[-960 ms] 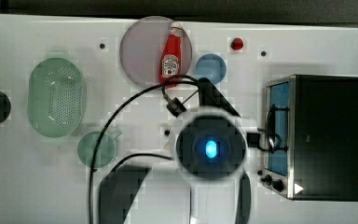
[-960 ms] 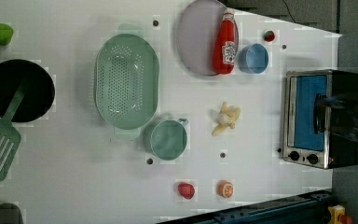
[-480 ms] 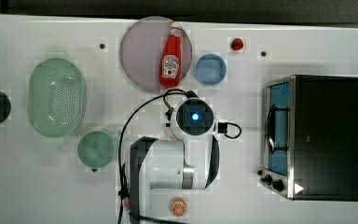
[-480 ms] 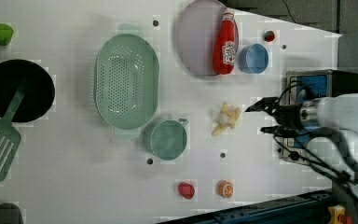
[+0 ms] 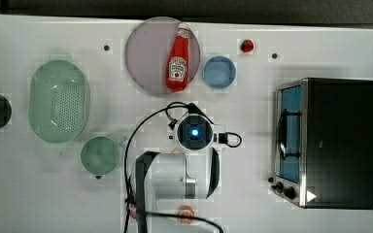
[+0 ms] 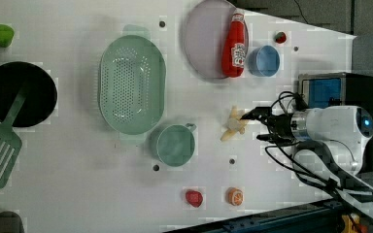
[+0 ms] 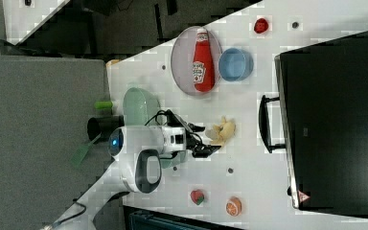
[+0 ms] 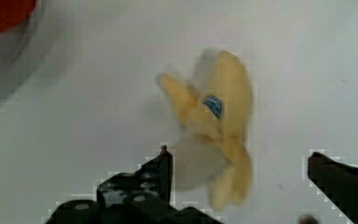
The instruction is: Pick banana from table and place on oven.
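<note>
I need to pick up the pale yellow banana next with my gripper, holding it by its peeled end (image 8: 216,171), so that I can place it on the oven.
The pale yellow banana (image 6: 234,125) lies on the white table (image 6: 77,184), with its peel pieces splayed out. It is also seen in the right view as the banana (image 7: 223,130) and close up in the wrist view as the banana (image 8: 216,126). My gripper (image 6: 255,127) hovers at the banana, open. In the wrist view the gripper (image 8: 240,158) has its dark fingers (image 8: 158,175) wide apart, with one end of the banana between them and not gripped. In the top view my wrist (image 5: 194,133) covers the banana. The oven (image 5: 340,141) stands at the top view's right with its door shut.
A red ketchup bottle (image 5: 178,60) lies on a grey plate (image 5: 145,53), next to a blue bowl (image 5: 219,72). A green colander (image 5: 59,108) and a green cup (image 5: 99,155) sit at the top view's left. An orange slice (image 6: 234,196) and a strawberry (image 6: 193,198) lie near the table's edge.
My arm has come almost straight down and now sits over the banana. The gripper has stayed open and the banana has not moved.
</note>
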Robot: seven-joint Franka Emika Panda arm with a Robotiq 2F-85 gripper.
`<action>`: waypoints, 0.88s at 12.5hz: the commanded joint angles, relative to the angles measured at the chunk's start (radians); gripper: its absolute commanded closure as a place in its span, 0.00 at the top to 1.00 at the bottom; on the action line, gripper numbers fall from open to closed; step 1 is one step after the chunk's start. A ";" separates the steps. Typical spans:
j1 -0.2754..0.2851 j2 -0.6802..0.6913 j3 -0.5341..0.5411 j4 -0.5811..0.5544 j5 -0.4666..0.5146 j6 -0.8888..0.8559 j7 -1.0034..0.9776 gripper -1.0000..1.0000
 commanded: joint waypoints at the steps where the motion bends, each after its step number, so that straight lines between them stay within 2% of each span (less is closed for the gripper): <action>1: 0.013 0.064 0.010 0.009 0.019 0.072 -0.019 1.00; 3: 0.015 0.109 0.012 0.011 0.019 0.118 -0.016 1.00; 4: 0.015 0.122 0.013 0.012 0.019 0.148 -0.016 0.96; 9: 0.015 0.137 0.014 0.011 0.019 0.180 -0.016 0.36; 10: 0.015 0.137 0.014 0.013 0.019 0.180 -0.016 0.26; 11: 0.015 0.134 0.014 0.013 0.019 0.180 -0.016 0.24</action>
